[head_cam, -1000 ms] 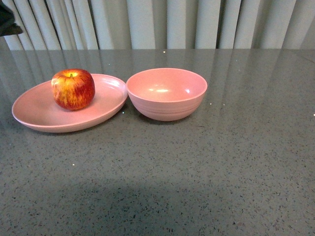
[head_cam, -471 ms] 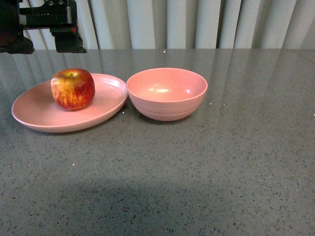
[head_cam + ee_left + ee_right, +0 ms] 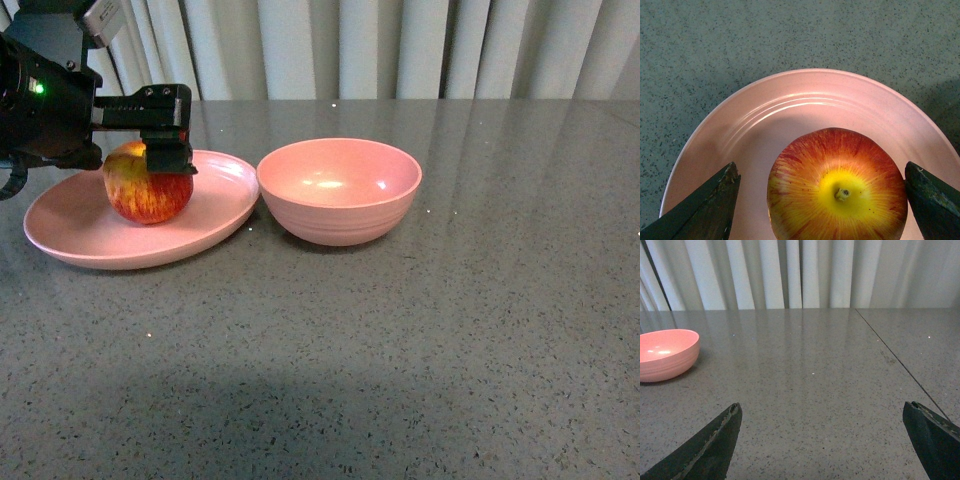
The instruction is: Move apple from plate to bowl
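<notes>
My left gripper grabs the apple [image 3: 140, 195] by its round red sides next and moves it from the plate to the bowl [image 3: 340, 195].
The red-and-yellow apple [image 3: 140, 195] rests on the far half of the shallow pink plate [image 3: 130, 255], at the left of the table. My left gripper [image 3: 150, 160] hangs open over the apple's top. One dark finger [image 3: 168, 157] overlaps its upper right side. In the left wrist view the apple [image 3: 837, 187] lies between the two spread fingers [image 3: 705, 210], with a gap only on the left side, on the plate [image 3: 815, 75]. The deep pink bowl [image 3: 340, 195] stands empty just right of the plate. My right gripper [image 3: 822, 407] is open above bare table, with the bowl [image 3: 665, 355] off to one side.
Grey speckled tabletop [image 3: 400, 350] stretches in front and to the right. White curtains [image 3: 400, 50] hang behind the far edge. A seam line [image 3: 900, 360] runs across the table in the right wrist view.
The left arm has come in from the upper left and dropped down, so its open fingers now stand around the apple's top. Apple, plate and bowl have not moved.
</notes>
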